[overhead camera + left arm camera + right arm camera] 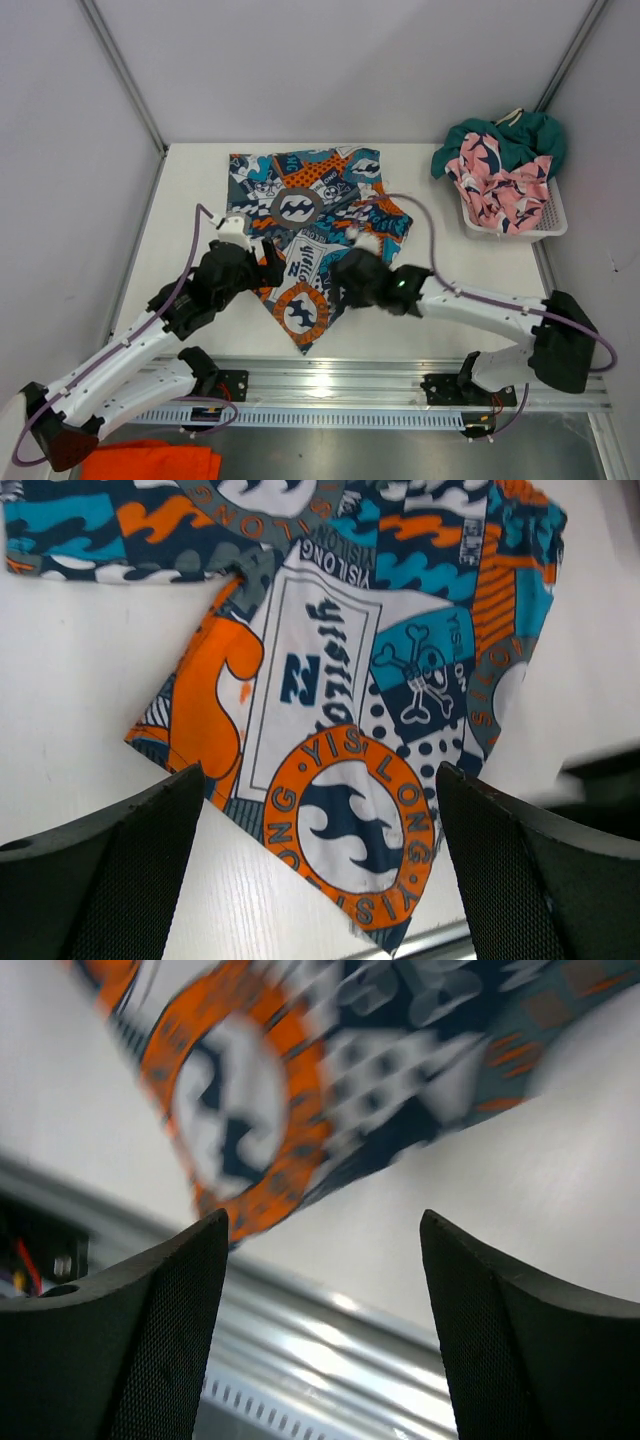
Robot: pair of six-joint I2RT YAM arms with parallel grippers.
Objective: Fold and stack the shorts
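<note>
The graphic print shorts (305,210) need to be grabbed next by my right gripper, at the shorts' edge nearest the basket. The shorts' near corner is where my left gripper should go.
The blue, orange and white graphic print shorts (305,210) lie partly folded on the white table, one corner pointing toward the near edge. My left gripper (266,262) hovers over their left edge, open, and its wrist view shows the printed fabric (330,730) below the spread fingers (130,870). Over the shorts' near right edge my right gripper (343,278) is open and empty; its wrist view is blurred, with the print (260,1090) above the fingertips. The teal green shorts (505,138) and the pink shark shorts (500,188) are heaped in the basket.
A white mesh basket (548,222) stands at the table's right side against the wall. An orange cloth (150,462) lies below the table's near edge at bottom left. A metal rail (330,385) runs along the near edge between the arm bases.
</note>
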